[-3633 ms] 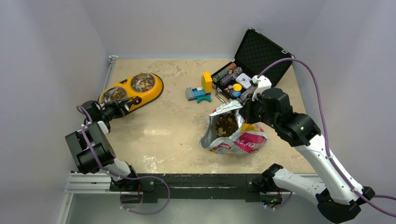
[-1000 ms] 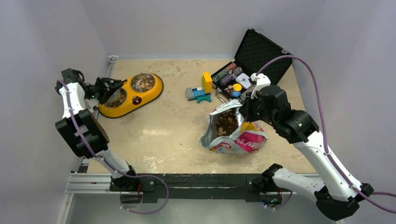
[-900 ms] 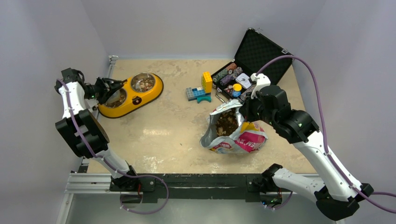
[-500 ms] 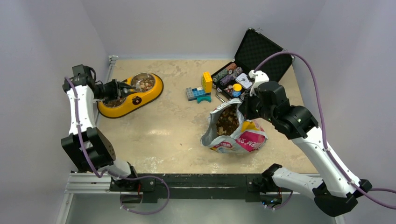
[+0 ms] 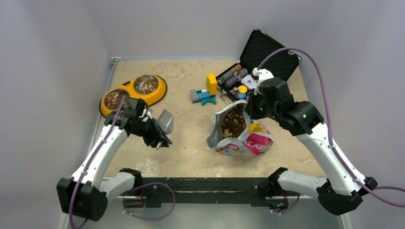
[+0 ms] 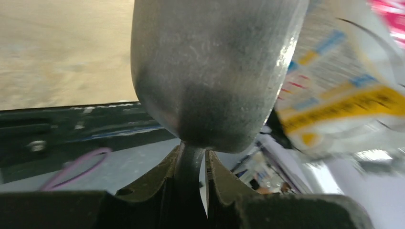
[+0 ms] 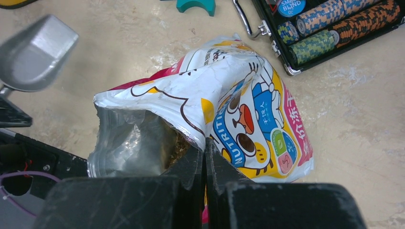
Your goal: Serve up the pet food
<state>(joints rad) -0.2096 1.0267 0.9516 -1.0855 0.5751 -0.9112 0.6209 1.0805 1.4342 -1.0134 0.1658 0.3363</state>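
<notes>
My left gripper keeps holding the scoop [image 5: 165, 120] now, since it hangs tilted above the table beside the bag. If I opened the gripper now, the scoop would fall, so I should first move the gripper about 7 cm outward and lower it about 5 cm, then let go of the scoop.
The glossy white-yellow-magenta pet food bag [image 5: 241, 138] stands open mid-table, brown kibble [image 5: 233, 123] visible inside. My right gripper [image 5: 253, 107] is shut on the bag's rim [image 7: 203, 138] and holds the mouth open. My left gripper [image 5: 154, 132] is shut on the handle of a grey metal scoop [image 5: 165, 120], held above the table left of the bag; the scoop fills the left wrist view [image 6: 215, 67] and also shows in the right wrist view [image 7: 36, 52]. I cannot see into the scoop. The yellow double bowl [image 5: 157, 93] at the back left holds kibble in both cups.
An open black case [image 5: 267, 52] with striped poker chips [image 5: 231, 76] stands at the back right. Yellow and blue toy bricks [image 5: 206, 90] lie behind the bag. Grey walls close in both sides; the table's front rail [image 5: 200, 183] runs along the near edge.
My left arm has swung the scoop from over the yellow bowl to mid-table, towards the bag. The right gripper lifted the bag rim slightly and kept its hold.
</notes>
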